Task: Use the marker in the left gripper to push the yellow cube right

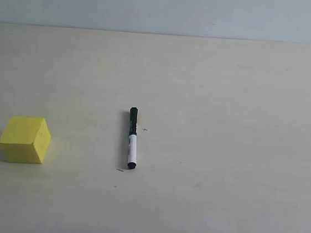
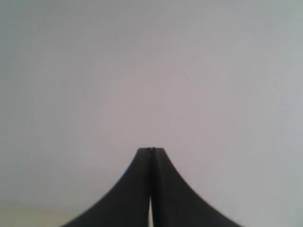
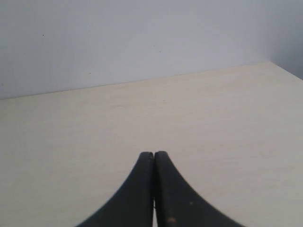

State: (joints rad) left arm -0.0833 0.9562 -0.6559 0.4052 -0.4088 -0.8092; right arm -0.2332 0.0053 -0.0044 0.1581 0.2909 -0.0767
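Observation:
The left gripper needs to pick up the marker by its white body [image 1: 132,150] next, so that it can push the yellow cube [image 1: 25,138].
The yellow cube [image 1: 25,138] rests on the pale table at the left of the exterior view. The marker [image 1: 132,138] lies free on the table near the middle, black cap half toward the back, white barrel toward the front. No arm or gripper shows in the exterior view. In the left wrist view my left gripper [image 2: 151,150] is shut with nothing between its tips, facing a blank grey wall. My right gripper [image 3: 154,153] is also shut and empty, above bare table.
The pale table [image 1: 229,157] runs back to a grey wall [image 1: 167,6]. In the right wrist view the table's far edge meets the wall [image 3: 142,42], and a table corner [image 3: 272,64] shows on one side.

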